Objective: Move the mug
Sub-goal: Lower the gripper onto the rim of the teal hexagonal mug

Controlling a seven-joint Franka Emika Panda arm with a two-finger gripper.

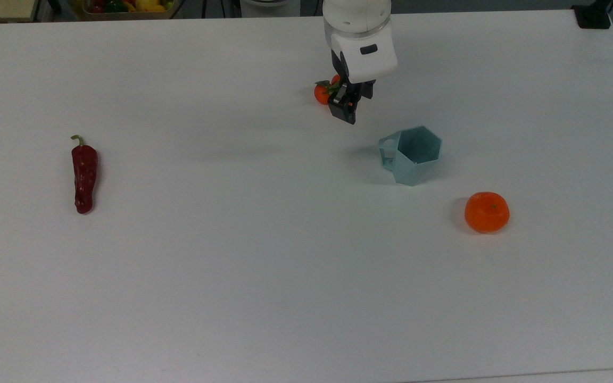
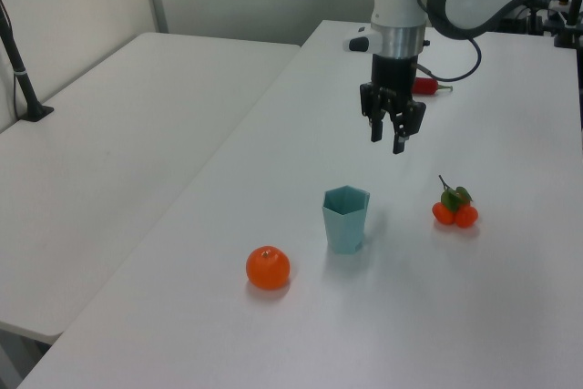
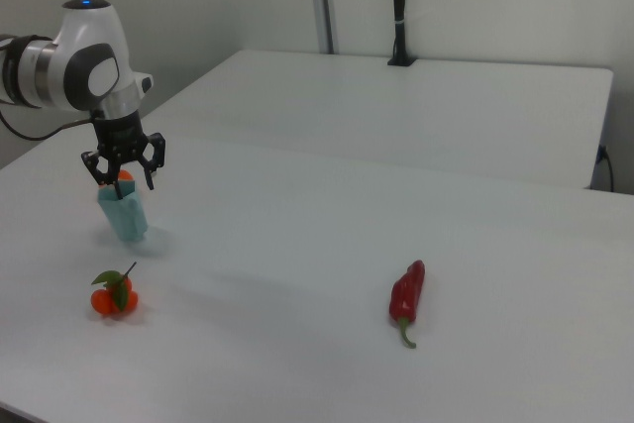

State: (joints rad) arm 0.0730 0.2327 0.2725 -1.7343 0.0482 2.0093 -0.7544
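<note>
My gripper needs to grab the mug's small pierced handle next, to move it and keep the teal mug's open rim [image 2: 347, 196] free.
The mug [image 1: 413, 157] is a pale teal faceted cup standing upright on the white table [image 1: 264, 266], right of centre in the top view, with its handle toward the top view's left. It also appears at the mug [image 2: 345, 220] and the mug [image 3: 124, 217]. My gripper [image 1: 353, 106] hangs open above the table, up and to the left of the mug in the top view, with nothing between its fingers. In the left view the gripper [image 2: 387, 138] is above and behind the mug. In the right view the gripper [image 3: 125, 182] hangs just over the mug's rim line.
A cluster of small oranges with leaves [image 1: 322, 93] lies partly under the arm, also at the cluster [image 2: 455, 211]. An orange [image 1: 486, 211] sits to the lower right of the mug. A red chili pepper [image 1: 84, 178] lies far left. A bin of vegetables [image 1: 125, 6] stands beyond the far edge.
</note>
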